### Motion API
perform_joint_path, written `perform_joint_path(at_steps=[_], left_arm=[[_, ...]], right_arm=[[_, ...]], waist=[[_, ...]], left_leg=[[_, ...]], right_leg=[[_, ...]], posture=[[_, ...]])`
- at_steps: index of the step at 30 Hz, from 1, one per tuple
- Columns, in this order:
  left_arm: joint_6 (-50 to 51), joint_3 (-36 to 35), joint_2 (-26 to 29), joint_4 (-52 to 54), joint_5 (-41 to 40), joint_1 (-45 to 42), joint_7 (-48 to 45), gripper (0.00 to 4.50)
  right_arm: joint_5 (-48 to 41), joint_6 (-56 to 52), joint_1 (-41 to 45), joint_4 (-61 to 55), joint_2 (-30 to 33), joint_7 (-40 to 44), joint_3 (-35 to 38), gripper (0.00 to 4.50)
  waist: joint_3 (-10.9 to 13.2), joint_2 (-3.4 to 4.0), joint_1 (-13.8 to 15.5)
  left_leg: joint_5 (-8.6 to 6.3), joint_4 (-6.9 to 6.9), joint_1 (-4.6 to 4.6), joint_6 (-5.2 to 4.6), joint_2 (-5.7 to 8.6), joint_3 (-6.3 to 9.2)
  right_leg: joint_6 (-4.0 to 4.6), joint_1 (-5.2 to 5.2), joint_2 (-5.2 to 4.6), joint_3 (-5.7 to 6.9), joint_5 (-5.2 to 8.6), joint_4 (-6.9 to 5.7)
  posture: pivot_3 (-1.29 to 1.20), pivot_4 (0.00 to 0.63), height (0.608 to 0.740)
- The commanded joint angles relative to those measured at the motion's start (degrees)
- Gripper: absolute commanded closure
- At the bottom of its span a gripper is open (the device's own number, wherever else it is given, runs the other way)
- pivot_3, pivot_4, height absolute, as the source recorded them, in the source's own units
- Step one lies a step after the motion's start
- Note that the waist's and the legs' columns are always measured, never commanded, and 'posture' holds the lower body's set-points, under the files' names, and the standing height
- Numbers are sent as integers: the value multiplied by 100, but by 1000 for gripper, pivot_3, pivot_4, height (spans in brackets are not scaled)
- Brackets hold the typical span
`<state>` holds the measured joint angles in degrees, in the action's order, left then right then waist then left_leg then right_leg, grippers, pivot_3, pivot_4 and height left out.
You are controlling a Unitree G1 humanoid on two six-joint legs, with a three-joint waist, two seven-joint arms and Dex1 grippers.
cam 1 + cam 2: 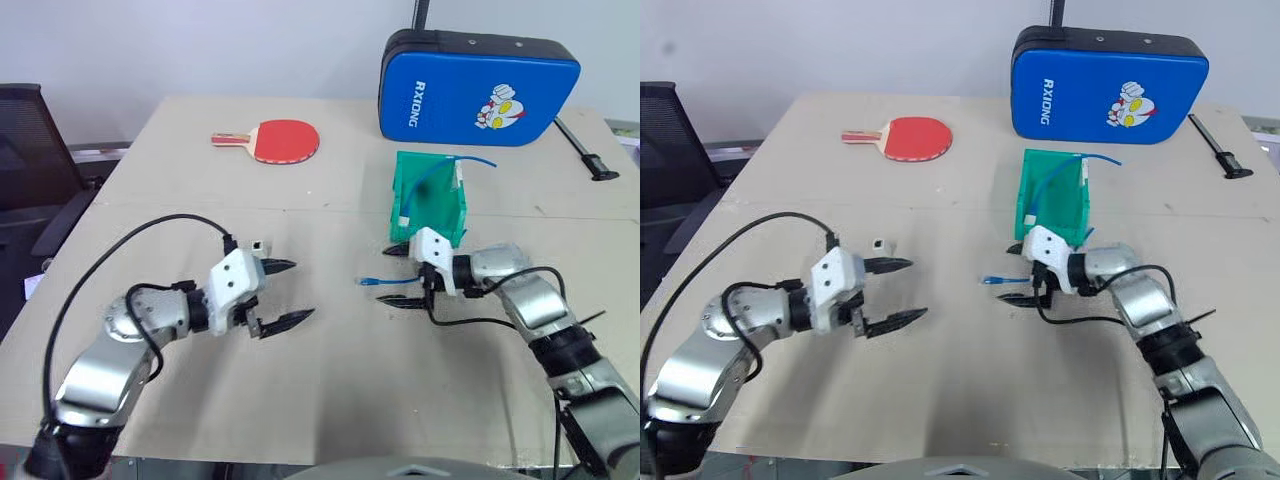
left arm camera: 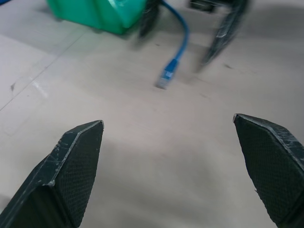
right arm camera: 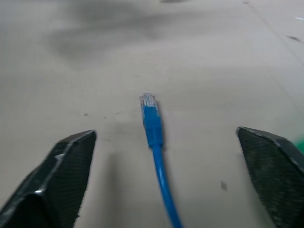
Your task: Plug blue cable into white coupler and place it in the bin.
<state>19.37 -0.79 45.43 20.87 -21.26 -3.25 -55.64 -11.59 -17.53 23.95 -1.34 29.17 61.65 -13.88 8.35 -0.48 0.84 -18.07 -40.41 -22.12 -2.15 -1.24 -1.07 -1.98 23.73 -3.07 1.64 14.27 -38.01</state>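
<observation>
I will grab the blue cable with my right gripper next, by the flat-sided boot of its plug (image 1: 370, 281). The cord (image 1: 402, 281) behind the boot is round, thin and loose.
The blue cable (image 1: 372, 282) trails out of the green bin (image 1: 405, 190), and its plug end (image 3: 152, 111) lies on the table. My right gripper (image 1: 390, 275) is open, one finger on each side of that plug end, gripping nothing. The cable's other end (image 1: 482, 159) sticks out over the bin's far rim. The white coupler (image 1: 259, 245) sits on the table just beyond my left gripper (image 1: 298, 292). That gripper is open and empty, and points across the table at the cable's plug (image 2: 166, 78) and the right gripper's fingers (image 2: 223, 38).
A red table-tennis paddle (image 1: 282, 139) lies at the back left of the table. A large blue padded case (image 1: 478, 88) stands at the back behind the bin. A black tool (image 1: 590, 160) lies at the far right edge. A black chair (image 1: 30, 150) is off the table's left side.
</observation>
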Motion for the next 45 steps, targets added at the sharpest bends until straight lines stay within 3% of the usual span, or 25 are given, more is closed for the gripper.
perform_joint_path(at_steps=[1, 5, 10, 13, 24, 34, 39, 45], left_arm=[[-158, 558, -98, -434, 425, -530, -147, 0], [-408, 1152, -384, -1200, 745, -1470, -487, 0], [-604, 1691, -727, -2081, 1331, -2327, -525, 0], [-170, 2137, -951, -2422, 1541, -2729, -763, 0], [-639, 2352, -1399, -3207, 1790, -3126, -1083, 0], [-734, 2153, -1454, -3154, 1493, -3009, -1420, 4458], [1289, 1030, -2167, -2869, -38, -3108, -893, 4458], [2962, 449, -2398, -1862, -1464, -2708, -748, 4458]], right_arm=[[-677, -635, -705, -1248, 350, -84, 622, 43], [-1144, -995, -1697, -2128, 573, -385, 1174, 43], [-1105, -1001, -2494, -2518, 702, -741, 1407, 43], [-1181, -1006, -2923, -2698, 586, -1065, 1588, 43], [-1202, -1014, -3234, -2921, 468, -1593, 1565, 43], [-1317, -1131, -3325, -2943, 624, -1461, 1452, 0], [-2212, -1650, -3266, -3060, 366, -1501, 1636, 0], [-3311, -2239, -2690, -2980, -338, -2069, 1745, 0]], waist=[[0, 0, 8], [1, -3, 19], [4, -8, -14], [4, -8, -5], [4, -10, 1], [3, -10, 0], [6, -14, -5], [7, -15, -48]], left_leg=[[0, 1, -1, -1, 0, -1], [-11, 1, -6, -20, 1, 10], [-13, -1, 12, -24, -1, -6], [-13, -1, 12, -24, -1, -3], [-12, -7, 7, -23, -1, -2], [-13, -8, 8, -23, -2, -3], [-13, -15, 2, -24, -3, 4], [-13, -40, 2, -24, -7, 10]], right_leg=[[0, 0, 0, 2, 0, 0], [0, 0, 4, 15, 0, 0], [-1, -4, 13, -4, 0, -9], [-1, -4, 21, -3, 0, -12], [-2, -4, 21, -4, 1, -9], [-2, -4, 21, -4, 1, -10], [-3, -4, 20, 2, 1, -9], [-3, -4, 16, 0, 1, -35]], posture=[[0, 150, 681], [0, 150, 681], [0, 150, 681], [0, 150, 681], [0, 150, 681], [0, 150, 681], [0, 150, 681], [0, 150, 681]])
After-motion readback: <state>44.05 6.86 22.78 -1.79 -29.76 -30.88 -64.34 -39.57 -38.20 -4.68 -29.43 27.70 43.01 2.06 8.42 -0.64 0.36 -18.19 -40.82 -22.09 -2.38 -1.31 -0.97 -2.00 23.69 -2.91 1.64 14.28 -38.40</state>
